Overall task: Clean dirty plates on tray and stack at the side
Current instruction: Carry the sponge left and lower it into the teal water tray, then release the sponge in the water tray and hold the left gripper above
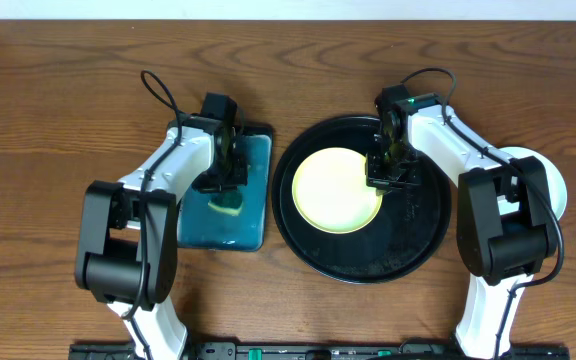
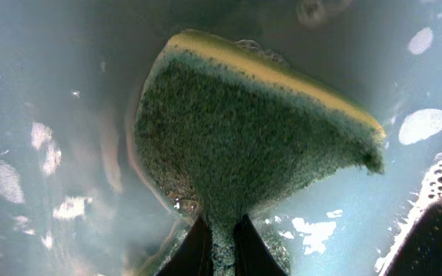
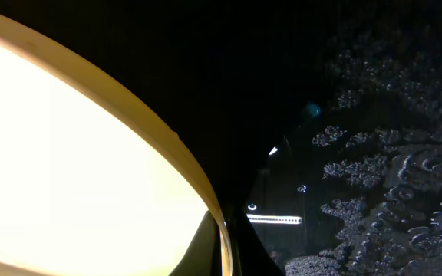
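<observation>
I should open my left gripper now: the sponge's wide end (image 1: 226,204) is in the teal tray's soapy water (image 1: 208,229), so the sponge would rest there if I let go.
A pale yellow plate (image 1: 333,190) lies in the black round tray (image 1: 418,240). My right gripper (image 1: 383,180) is shut on the plate's right rim. In the right wrist view the yellow rim (image 3: 167,146) runs between the two dark fingers (image 3: 248,257), with the gripper (image 3: 225,257) closed on it. My left gripper (image 1: 226,180) is over the teal tray (image 1: 253,235), shut on a green and yellow sponge (image 1: 228,204). The left wrist view shows the sponge (image 2: 244,130) pinched at its narrow end by the gripper (image 2: 221,245). Another pale plate (image 1: 556,185) lies right of the tray, partly hidden by my right arm.
The teal tray (image 2: 44,92) holds soapy water with patches of foam (image 2: 424,123). The black tray's floor (image 3: 390,176) is wet, with foam on its right side. The two trays stand close together on the brown wooden table (image 1: 48,120).
</observation>
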